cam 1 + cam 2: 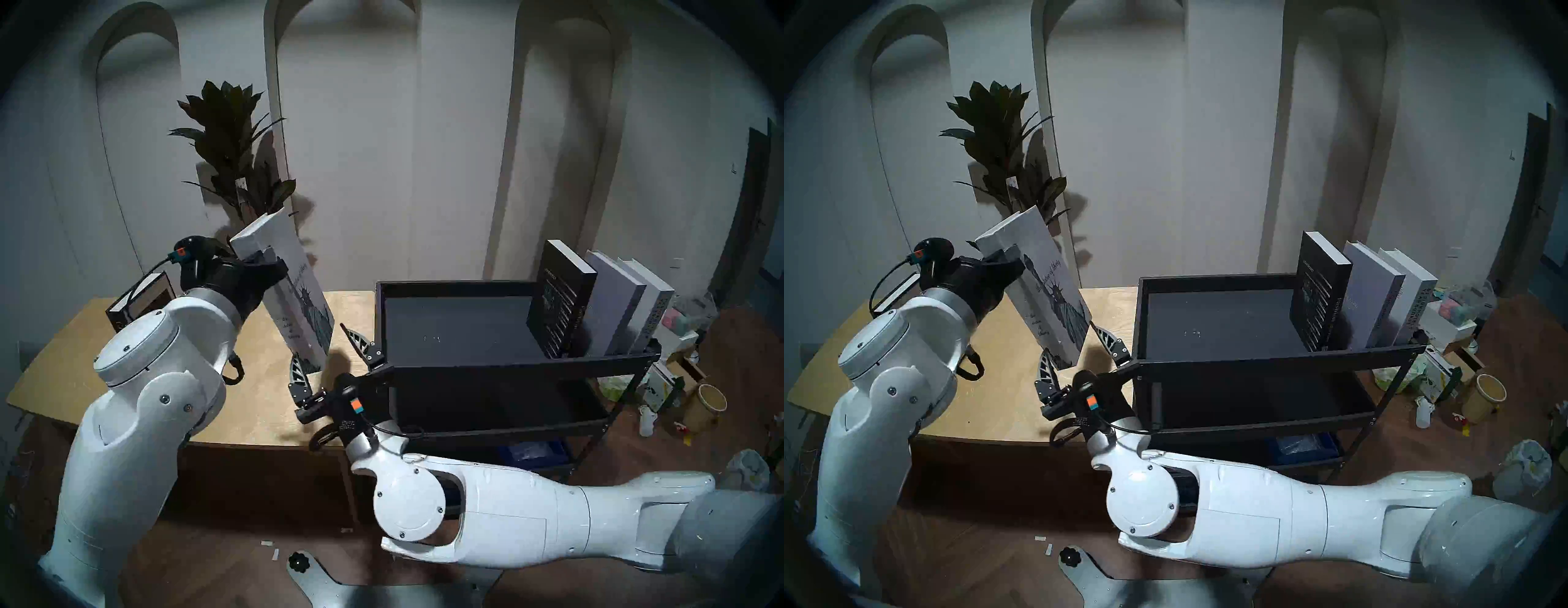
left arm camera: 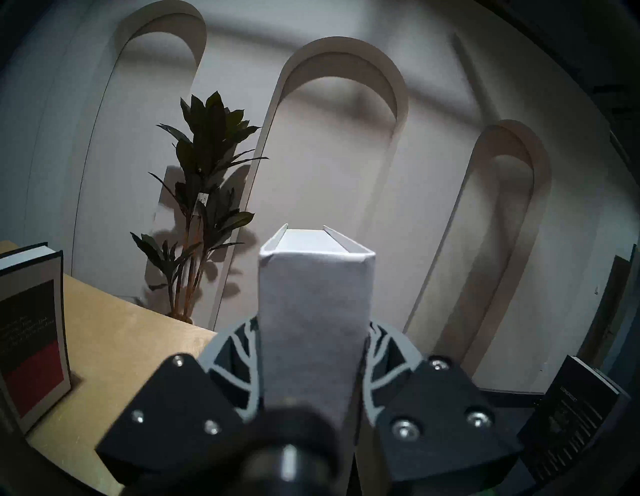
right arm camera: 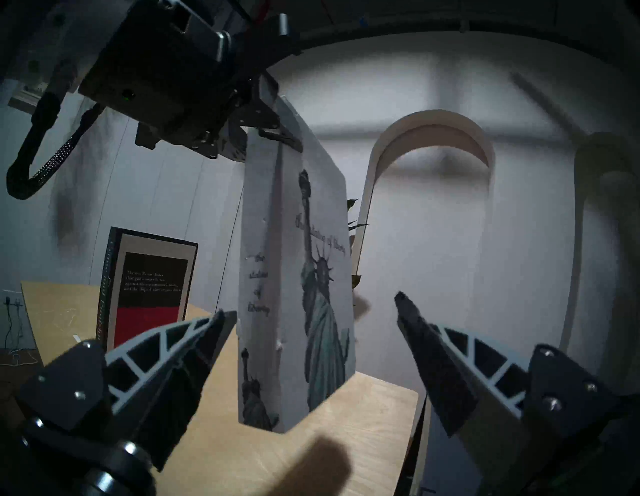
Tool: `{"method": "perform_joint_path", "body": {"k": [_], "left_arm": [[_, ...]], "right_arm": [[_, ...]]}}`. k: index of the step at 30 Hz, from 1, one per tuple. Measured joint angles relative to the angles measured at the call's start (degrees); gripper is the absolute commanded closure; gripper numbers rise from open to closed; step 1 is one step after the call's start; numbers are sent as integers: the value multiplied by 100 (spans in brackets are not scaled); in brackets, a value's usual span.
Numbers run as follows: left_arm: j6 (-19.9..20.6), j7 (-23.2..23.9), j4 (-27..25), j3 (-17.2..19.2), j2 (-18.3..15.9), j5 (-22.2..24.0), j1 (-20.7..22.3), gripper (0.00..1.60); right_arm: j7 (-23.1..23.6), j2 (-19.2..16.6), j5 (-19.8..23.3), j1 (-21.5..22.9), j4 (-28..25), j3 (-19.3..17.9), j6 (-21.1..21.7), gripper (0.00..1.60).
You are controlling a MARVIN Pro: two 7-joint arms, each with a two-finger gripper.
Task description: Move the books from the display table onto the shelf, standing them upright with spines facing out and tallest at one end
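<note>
My right gripper grabs the white Statue of Liberty book by the lower half of its spine (image 1: 293, 329) (image 3: 260, 330) next, since my left gripper covers the book's upper end.
My left gripper (image 1: 265, 265) (image 2: 311, 346) is shut on the upper end of the white Statue of Liberty book (image 1: 297, 297) (image 3: 294, 277), which hangs tilted over the display table (image 1: 254, 403). Around the book's lower end my right gripper (image 1: 322, 346) (image 3: 311, 304) stands open, one finger near the spine and the other well off the cover. A black and red book (image 1: 140, 297) (image 2: 31, 329) stands at the table's far left. Three books, black (image 1: 560, 297), grey (image 1: 611, 297) and white (image 1: 649, 301), lean at the right end of the shelf (image 1: 466, 369).
A potted plant (image 1: 237, 140) stands behind the table against the arched wall. The shelf's raised left rim (image 1: 379, 322) is just right of my right gripper. Boxes, a tan bucket (image 1: 708, 403) and bags clutter the floor right of the shelf.
</note>
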State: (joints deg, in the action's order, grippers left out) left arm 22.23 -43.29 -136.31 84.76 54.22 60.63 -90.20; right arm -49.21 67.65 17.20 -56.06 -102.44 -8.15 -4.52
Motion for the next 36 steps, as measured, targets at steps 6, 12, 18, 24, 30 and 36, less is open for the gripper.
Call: {"method": "perform_joint_path", "body": {"k": [6, 12, 18, 24, 30, 36], "left_arm": [[137, -431, -172, -122, 116, 95, 7, 160], [248, -861, -228, -189, 234, 163, 42, 160], [364, -1304, -248, -239, 374, 226, 161, 160], [446, -1666, -252, -288, 504, 281, 280, 160], [529, -1996, -256, -443, 658, 356, 438, 160], [586, -2261, -259, -582, 795, 417, 568, 160]], "right_arm": [[-106, 332, -82, 115, 74, 90, 189, 0], [-242, 660, -148, 212, 347, 107, 366, 0], [-424, 1023, -223, 314, 757, 92, 558, 0], [-575, 1301, -270, 395, 1130, 90, 706, 0], [-711, 1628, -298, 453, 1557, 118, 846, 0], [-835, 1919, -308, 468, 1924, 157, 935, 60]]}}
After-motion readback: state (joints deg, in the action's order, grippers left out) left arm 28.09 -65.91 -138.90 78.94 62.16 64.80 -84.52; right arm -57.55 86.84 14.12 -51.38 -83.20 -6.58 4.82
